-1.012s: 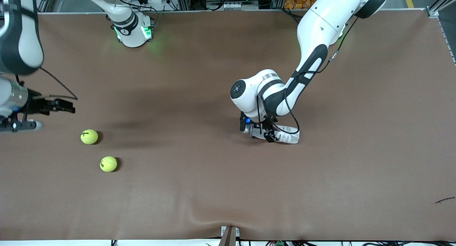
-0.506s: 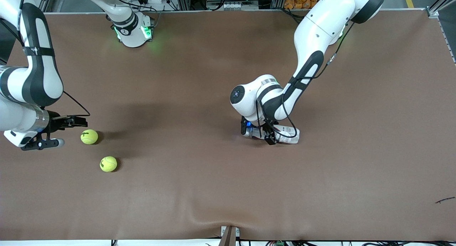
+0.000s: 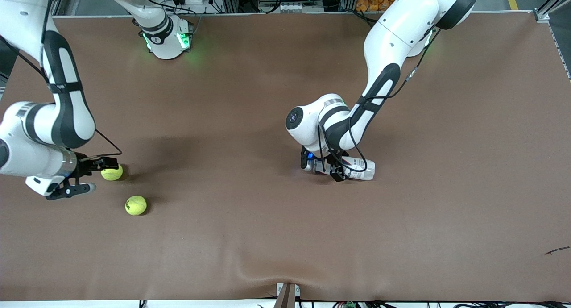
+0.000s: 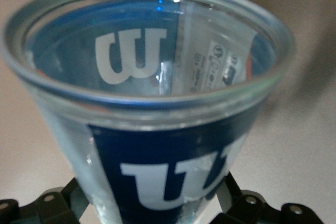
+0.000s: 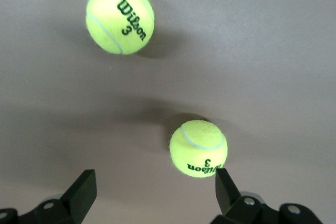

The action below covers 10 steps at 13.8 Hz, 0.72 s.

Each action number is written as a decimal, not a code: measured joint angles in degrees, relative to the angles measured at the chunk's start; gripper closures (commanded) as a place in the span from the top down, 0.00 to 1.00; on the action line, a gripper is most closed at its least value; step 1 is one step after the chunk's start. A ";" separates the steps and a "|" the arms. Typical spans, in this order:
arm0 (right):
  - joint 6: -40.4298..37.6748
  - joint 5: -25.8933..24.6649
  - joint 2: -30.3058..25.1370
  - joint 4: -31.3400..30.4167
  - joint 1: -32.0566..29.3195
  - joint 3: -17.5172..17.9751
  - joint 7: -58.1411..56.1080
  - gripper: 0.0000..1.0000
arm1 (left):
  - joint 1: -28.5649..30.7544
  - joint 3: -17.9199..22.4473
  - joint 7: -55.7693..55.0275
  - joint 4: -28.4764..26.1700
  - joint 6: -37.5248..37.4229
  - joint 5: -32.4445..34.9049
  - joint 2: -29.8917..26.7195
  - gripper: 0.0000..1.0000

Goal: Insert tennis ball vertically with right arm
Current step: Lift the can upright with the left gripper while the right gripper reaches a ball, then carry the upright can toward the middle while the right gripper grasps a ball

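The right gripper will insert the nearer tennis ball vertically into the clear ball can (image 3: 359, 168), so it will grab the ball by its round felt sides.
Two yellow tennis balls lie toward the right arm's end of the table. One tennis ball (image 3: 111, 172) (image 5: 199, 148) lies farther from the front camera; the other ball (image 3: 135, 205) (image 5: 119, 18) lies nearer to it. My right gripper (image 3: 106, 162) (image 5: 153, 182) hangs open well above the table. The farther ball sits below one fingertip (image 5: 224, 182), outside the jaws. A clear ball can (image 3: 359, 168) (image 4: 152, 103) with a blue label lies on its side mid-table. My left gripper (image 3: 332, 167) (image 4: 149, 200) straddles it, open, one finger on each side.
The brown table mat (image 3: 285, 236) has a raised wrinkle near the front edge. The right arm's base (image 3: 167, 38) stands at the table's back edge. A small dark scrap (image 3: 556, 250) lies near the front corner at the left arm's end.
The right arm has swung in over the table and brought its open gripper down toward the farther ball. The left gripper has settled slightly lower around the can.
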 measured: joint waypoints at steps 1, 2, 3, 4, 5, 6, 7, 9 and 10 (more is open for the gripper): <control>0.35 -0.01 0.62 0.00 -0.07 -0.04 -0.03 1.00 | 0.00 0.04 0.00 0.26 0.00 0.00 0.18 1.00; 0.70 -0.01 1.09 0.01 -0.17 -0.11 -0.06 1.00 | 0.00 0.06 0.00 0.52 0.00 0.00 0.34 1.00; 0.98 -0.01 1.49 0.01 -0.28 -0.21 -0.12 1.00 | 0.00 0.09 0.00 0.76 0.00 0.00 0.48 0.94; 1.59 -0.01 1.97 0.01 -0.39 -0.29 -0.18 1.00 | 0.00 0.11 0.00 0.90 -0.01 0.00 0.54 0.89; 2.27 -0.01 2.59 0.01 -0.50 -0.35 -0.20 1.00 | -0.01 0.12 0.00 0.98 -0.01 0.00 0.55 0.82; 2.79 -0.02 3.29 0.00 -0.72 -0.41 -0.49 1.00 | -0.01 0.12 0.00 1.01 -0.01 0.00 0.56 0.77; 3.40 -0.03 4.11 0.00 -1.16 -0.43 -1.64 1.00 | -0.02 0.11 0.00 1.03 -0.01 0.00 0.56 0.73; 5.30 -0.03 5.79 0.01 -2.53 -0.50 -4.49 1.00 | -0.17 0.12 0.00 1.18 -0.18 0.01 0.56 0.71; 5.88 -0.03 6.55 0.01 -3.32 -0.51 -5.43 1.00 | -0.18 0.12 0.00 1.20 -0.20 0.00 0.57 0.71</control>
